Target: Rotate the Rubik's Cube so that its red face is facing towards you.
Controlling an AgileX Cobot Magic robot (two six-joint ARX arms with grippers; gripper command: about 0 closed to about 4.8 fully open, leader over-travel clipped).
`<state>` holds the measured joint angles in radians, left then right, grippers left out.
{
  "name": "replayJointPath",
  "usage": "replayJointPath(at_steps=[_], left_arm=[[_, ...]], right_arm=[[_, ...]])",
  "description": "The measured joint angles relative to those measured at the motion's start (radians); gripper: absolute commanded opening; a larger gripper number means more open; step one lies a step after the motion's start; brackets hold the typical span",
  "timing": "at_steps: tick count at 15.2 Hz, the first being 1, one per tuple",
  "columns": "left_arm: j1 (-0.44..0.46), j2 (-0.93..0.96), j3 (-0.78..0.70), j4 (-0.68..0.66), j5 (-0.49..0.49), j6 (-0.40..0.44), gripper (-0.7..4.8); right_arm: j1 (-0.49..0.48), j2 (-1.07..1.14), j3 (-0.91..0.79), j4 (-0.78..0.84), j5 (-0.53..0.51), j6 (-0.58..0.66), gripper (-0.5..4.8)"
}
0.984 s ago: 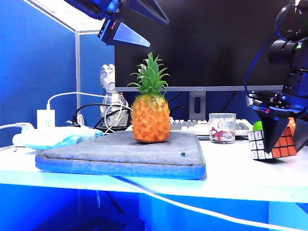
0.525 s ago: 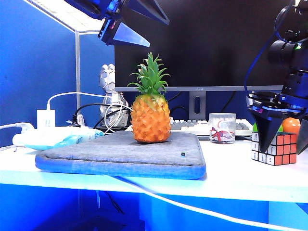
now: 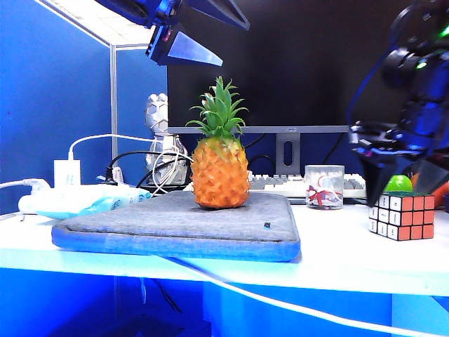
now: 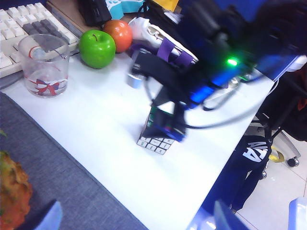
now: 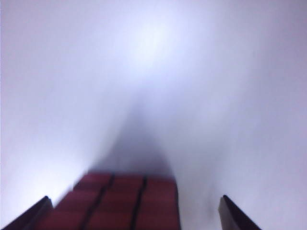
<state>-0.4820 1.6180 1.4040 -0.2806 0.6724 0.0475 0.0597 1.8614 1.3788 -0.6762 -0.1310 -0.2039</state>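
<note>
I will next turn the cube's red side into place, so I will use my right gripper to grab the Rubik's Cube's white side (image 3: 383, 216) and the side opposite.
The Rubik's Cube (image 3: 401, 216) sits flat on the white table at the far right, with a white side to the left and a red-orange side towards the camera. My right gripper (image 3: 407, 179) hovers just above it, blurred and open. In the right wrist view its dark fingertips (image 5: 33, 213) stand clear on either side of a deep red face (image 5: 124, 203). From the left wrist view the cube (image 4: 156, 142) shows under the right arm. My left gripper (image 3: 193, 31) hangs open, high above the mat at the upper left, holding nothing.
A pineapple (image 3: 219, 172) stands on a grey mat (image 3: 175, 228) mid-table. A glass cup (image 3: 324, 187), a keyboard (image 3: 280, 184) and a monitor sit behind. A green apple (image 4: 97, 48) and an orange fruit (image 4: 118, 34) lie beyond the cube. Cables run at the left.
The cube went from tilted in the right gripper to flat on the table. The right gripper opened, let it go and rose slightly. The left gripper stayed put.
</note>
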Motion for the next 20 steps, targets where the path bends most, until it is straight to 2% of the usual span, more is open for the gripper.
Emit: replayJointPath(at_steps=[2,5,6,7,8,10,15,20], left_arm=[[0.0,0.0,0.0,0.0,0.0,0.0,4.21],[0.0,0.0,0.0,0.0,0.001,0.0,4.21],[0.0,0.0,0.0,0.0,0.001,0.0,4.21],[0.0,0.0,0.0,0.002,0.001,0.0,4.21],[0.0,0.0,0.0,0.008,0.001,0.0,4.21],[0.0,0.0,0.0,0.01,0.001,0.0,4.21],[0.0,0.0,0.0,0.012,0.001,0.0,4.21],[0.0,0.0,0.0,0.014,-0.046,0.0,4.2]], right_arm=[[0.002,0.064,0.082,-0.073,0.0,0.0,4.79],[0.002,0.098,0.101,-0.142,0.02,-0.002,4.79],[0.002,0.097,0.103,-0.143,0.025,-0.003,4.59],[0.002,0.097,0.114,-0.15,0.03,-0.003,3.01],[0.003,0.097,0.123,-0.153,0.036,-0.002,1.94],[0.003,0.097,0.137,-0.153,0.048,-0.005,0.98],[0.003,0.097,0.14,-0.123,0.049,0.038,0.93],[0.039,0.061,0.136,0.106,0.027,0.139,0.79]])
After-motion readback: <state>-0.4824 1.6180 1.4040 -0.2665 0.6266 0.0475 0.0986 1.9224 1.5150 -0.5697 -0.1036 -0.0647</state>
